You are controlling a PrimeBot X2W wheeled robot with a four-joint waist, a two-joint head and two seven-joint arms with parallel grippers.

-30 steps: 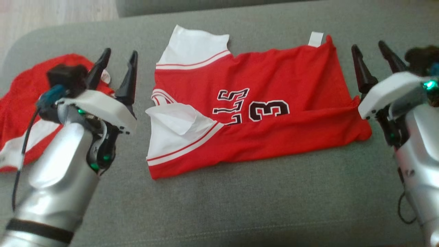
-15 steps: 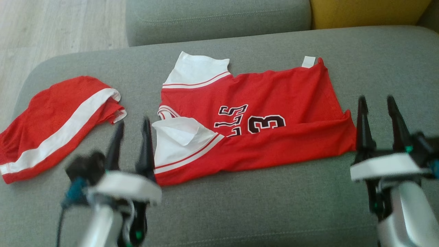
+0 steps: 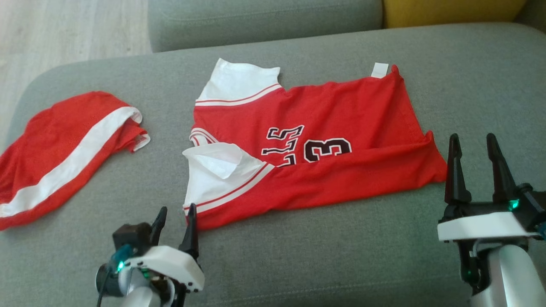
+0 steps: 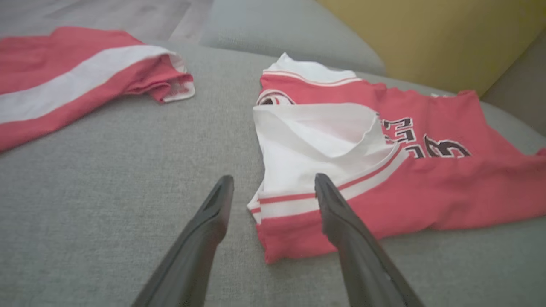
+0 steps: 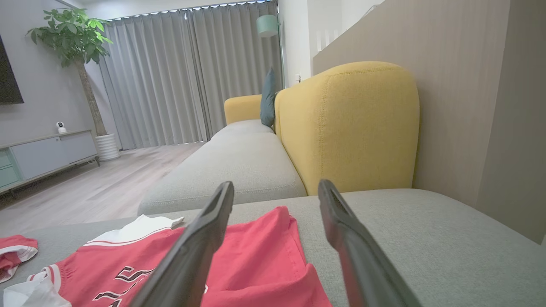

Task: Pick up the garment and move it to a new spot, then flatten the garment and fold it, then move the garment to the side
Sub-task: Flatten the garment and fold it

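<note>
My left gripper should take the jersey's flat-lying white sleeve by the open end's corner point(image 3: 221, 61) next. Then it can straighten and fold the red jersey point(image 3: 348, 117).
The garment point(image 3: 332, 119) is a red jersey with white sleeves and a black number. It lies spread sideways on the grey sofa seat point(image 3: 298, 256), its lower edge folded over. My left gripper point(image 3: 178, 208) stands open just short of the jersey's near left corner. In the left wrist view that gripper point(image 4: 274, 179) points at the white sleeve and red hem of the garment point(image 4: 426, 187) without touching them. My right gripper point(image 3: 472, 136) is open and empty, just right of the jersey's right end. From the right wrist, the gripper point(image 5: 275, 184) points toward the yellow sofa back, with the garment point(image 5: 256, 256) at the lower left.
A second red piece with a white stripe point(image 3: 64, 149) lies crumpled at the seat's left end. A yellow sofa back point(image 5: 345, 128) rises behind the seat, with a further grey cushion point(image 3: 264, 19) beyond. Wooden floor point(image 3: 64, 30) lies past the left edge.
The head camera has tilted, shifting the picture. Both open grippers have drawn back toward me from the jersey's two ends. The jersey lies as before.
</note>
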